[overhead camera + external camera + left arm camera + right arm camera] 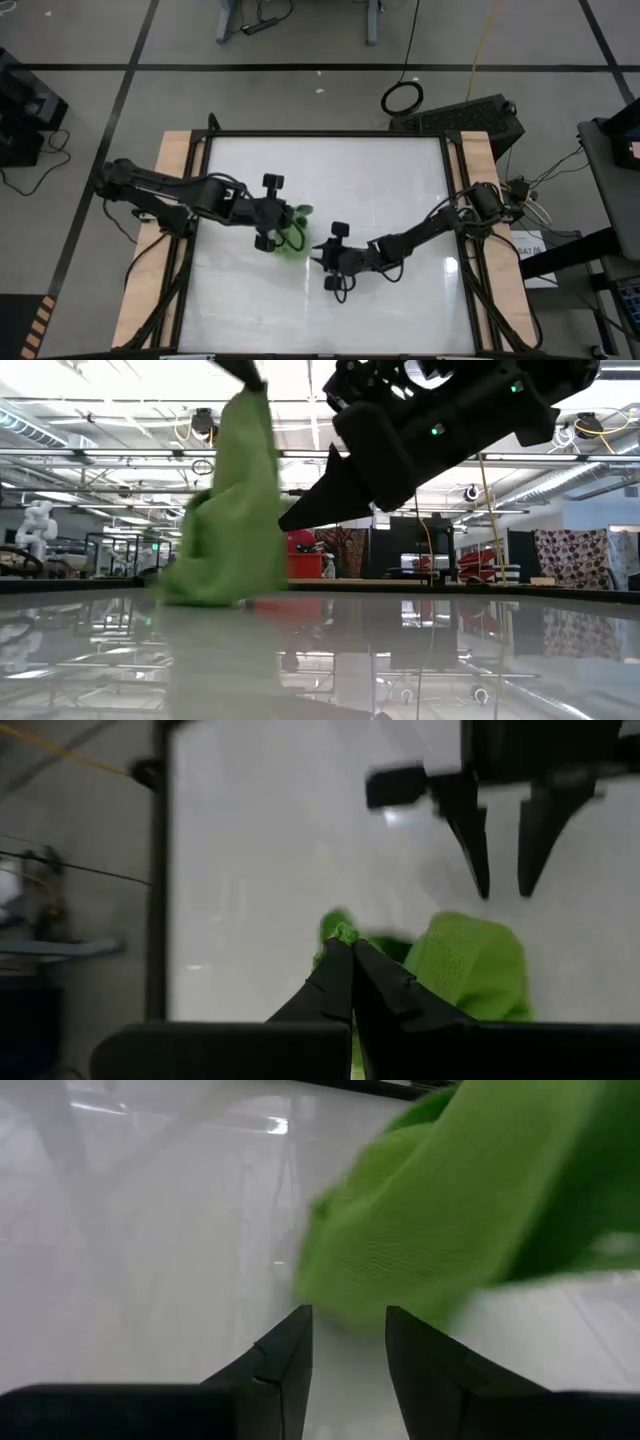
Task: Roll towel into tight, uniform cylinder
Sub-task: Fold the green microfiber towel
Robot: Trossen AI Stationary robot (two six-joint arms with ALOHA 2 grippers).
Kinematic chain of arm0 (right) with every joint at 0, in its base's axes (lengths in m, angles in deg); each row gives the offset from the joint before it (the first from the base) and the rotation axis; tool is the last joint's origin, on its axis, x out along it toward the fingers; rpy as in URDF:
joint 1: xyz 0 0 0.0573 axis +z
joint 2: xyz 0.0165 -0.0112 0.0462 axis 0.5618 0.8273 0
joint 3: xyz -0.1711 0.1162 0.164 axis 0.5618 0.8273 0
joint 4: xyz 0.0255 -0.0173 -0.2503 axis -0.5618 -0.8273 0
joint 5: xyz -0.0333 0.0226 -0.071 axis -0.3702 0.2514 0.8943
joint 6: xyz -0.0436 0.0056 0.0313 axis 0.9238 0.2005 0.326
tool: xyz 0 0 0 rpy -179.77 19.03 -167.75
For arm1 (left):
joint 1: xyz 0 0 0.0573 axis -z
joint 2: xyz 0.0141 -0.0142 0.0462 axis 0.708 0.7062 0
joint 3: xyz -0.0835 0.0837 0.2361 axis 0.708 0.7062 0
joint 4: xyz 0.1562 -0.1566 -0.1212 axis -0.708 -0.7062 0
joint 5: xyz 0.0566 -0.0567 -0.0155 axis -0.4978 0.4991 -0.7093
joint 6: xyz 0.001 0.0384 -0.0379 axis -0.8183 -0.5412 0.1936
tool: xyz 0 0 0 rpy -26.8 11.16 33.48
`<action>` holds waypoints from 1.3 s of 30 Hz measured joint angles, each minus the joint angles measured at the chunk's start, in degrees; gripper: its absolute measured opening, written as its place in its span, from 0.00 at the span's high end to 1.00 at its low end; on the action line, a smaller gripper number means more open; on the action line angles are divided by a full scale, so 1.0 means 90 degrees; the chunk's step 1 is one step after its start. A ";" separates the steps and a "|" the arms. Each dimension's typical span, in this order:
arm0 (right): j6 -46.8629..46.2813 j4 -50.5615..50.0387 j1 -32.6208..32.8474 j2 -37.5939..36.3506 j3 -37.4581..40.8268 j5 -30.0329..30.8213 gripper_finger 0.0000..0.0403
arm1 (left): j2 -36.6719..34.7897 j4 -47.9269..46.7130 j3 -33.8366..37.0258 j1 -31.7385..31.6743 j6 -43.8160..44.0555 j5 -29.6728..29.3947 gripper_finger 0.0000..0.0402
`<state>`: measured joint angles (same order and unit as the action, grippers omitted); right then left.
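My right gripper grabs the towel's loose corner next, to stretch the hanging green towel (295, 245) (420, 1210) out for rolling.
The lime-green towel (293, 238) hangs bunched near the table's middle, its lower end (205, 585) resting on the white tabletop. My left gripper (350, 948) is above it, shut on its top. My right gripper (348, 1325) is open and empty just to the towel's right, its fingers pointing at the cloth (440, 1230) without touching it. My left gripper pinches a small upper tip of the towel (343, 932) between its two shut fingers, coming from above. The towel (235, 490) hangs below the fingers, bunched and slack, with its lower end on the table.
The white tabletop (400, 180) has wooden strips and black rails along its left (175, 160) and right (470, 160) sides. My right gripper also shows in the left wrist view (503, 885), beyond the towel.
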<state>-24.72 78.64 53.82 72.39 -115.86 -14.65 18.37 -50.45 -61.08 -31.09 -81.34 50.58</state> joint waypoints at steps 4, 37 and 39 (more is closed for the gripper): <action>0.0143 0.0040 -0.0061 0.0000 0.0000 0.0428 0.71 | -0.0002 -0.0347 -0.0551 0.0214 -0.0004 -0.0512 1.00; 0.1331 0.2003 0.0085 -0.0002 0.0005 0.2199 0.71 | 0.0022 -0.0665 -0.0843 0.0505 0.0600 -0.1264 1.00; 0.1468 0.2352 0.0049 -0.0002 0.0005 0.2190 0.71 | 0.0042 -0.0675 -0.0843 0.0505 0.0672 -0.1250 1.00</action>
<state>-11.51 99.81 54.26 72.37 -115.81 5.06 18.75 -56.53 -68.66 -26.55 -75.29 39.32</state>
